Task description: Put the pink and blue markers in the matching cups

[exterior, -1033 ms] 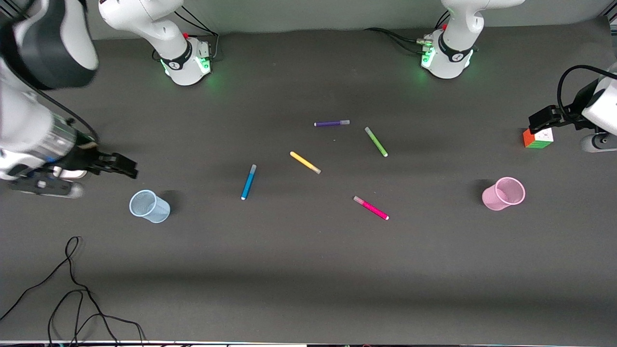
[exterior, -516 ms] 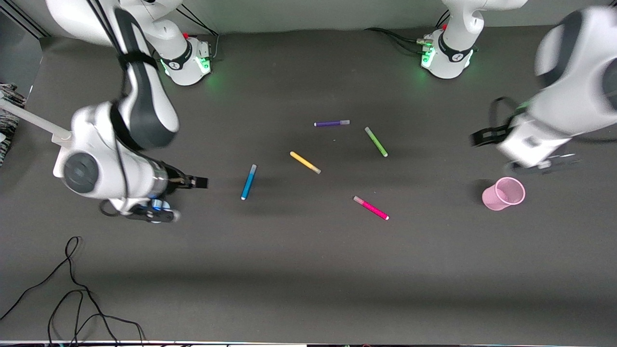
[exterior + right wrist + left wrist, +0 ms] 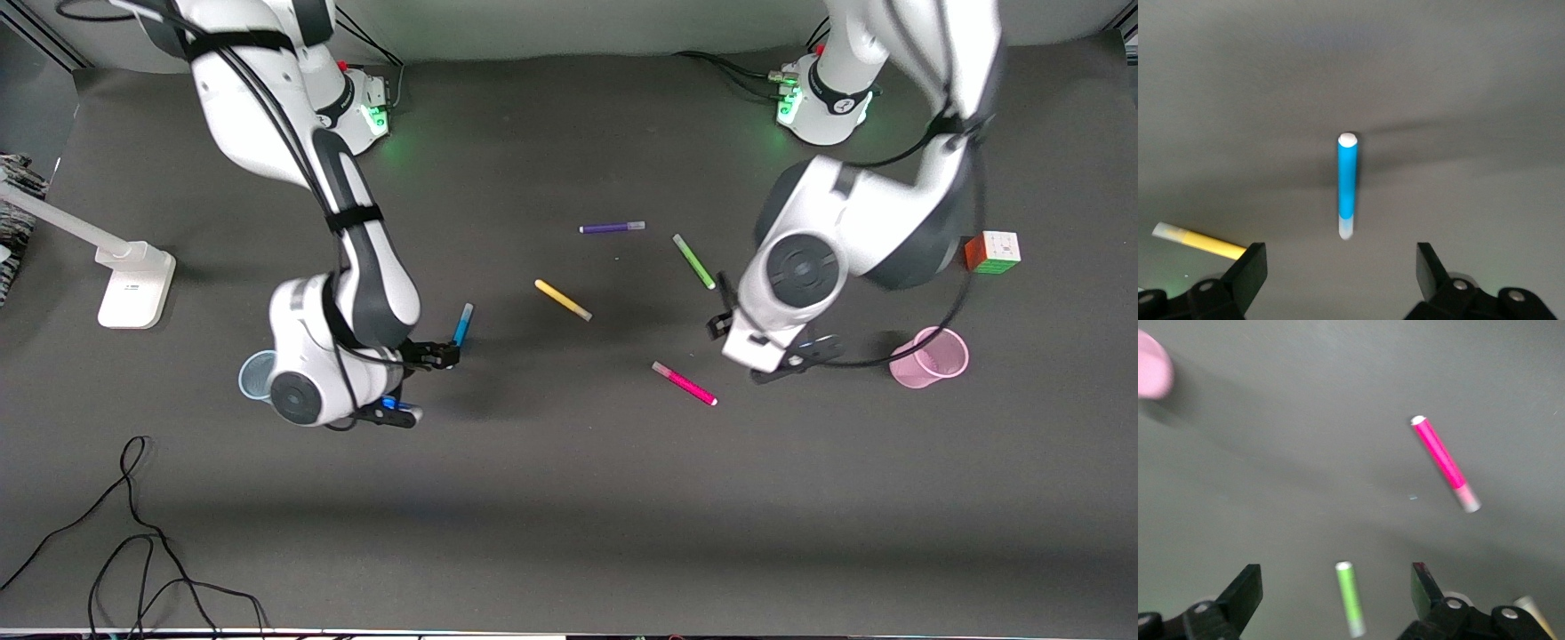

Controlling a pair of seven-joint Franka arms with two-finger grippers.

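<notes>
I should next grab the pink marker by its pale pink end point(image 3: 661, 369) with my left gripper, so that it can stand in the pink cup point(image 3: 929, 357).
The blue marker point(image 3: 462, 322) lies on the table, and my right gripper point(image 3: 442, 356) hangs open and empty over its end nearer the camera. In the right wrist view the blue marker point(image 3: 1347, 183) lies just ahead of the open gripper point(image 3: 1340, 270). The pale blue cup point(image 3: 252, 373) is mostly hidden by the right arm. The pink marker point(image 3: 685, 384) lies free. My left gripper point(image 3: 718, 322) is open and empty over the table between the green marker and the pink marker. The left wrist view shows the pink marker point(image 3: 1441, 461), the open gripper point(image 3: 1336, 587) and an edge of the pink cup point(image 3: 1151, 373). The pink cup point(image 3: 929, 357) stands upright toward the left arm's end.
A green marker point(image 3: 693, 260), a yellow marker point(image 3: 563, 300) and a purple marker point(image 3: 612, 228) lie mid-table. A puzzle cube point(image 3: 992, 252) sits near the left arm's end. A white stand point(image 3: 133, 284) and loose black cables point(image 3: 133, 533) are at the right arm's end.
Both arms swung in from the table's ends toward the middle. The right gripper came over the blue marker and its arm now covers the blue cup. The left gripper came beside the pink marker, uncovering the cube.
</notes>
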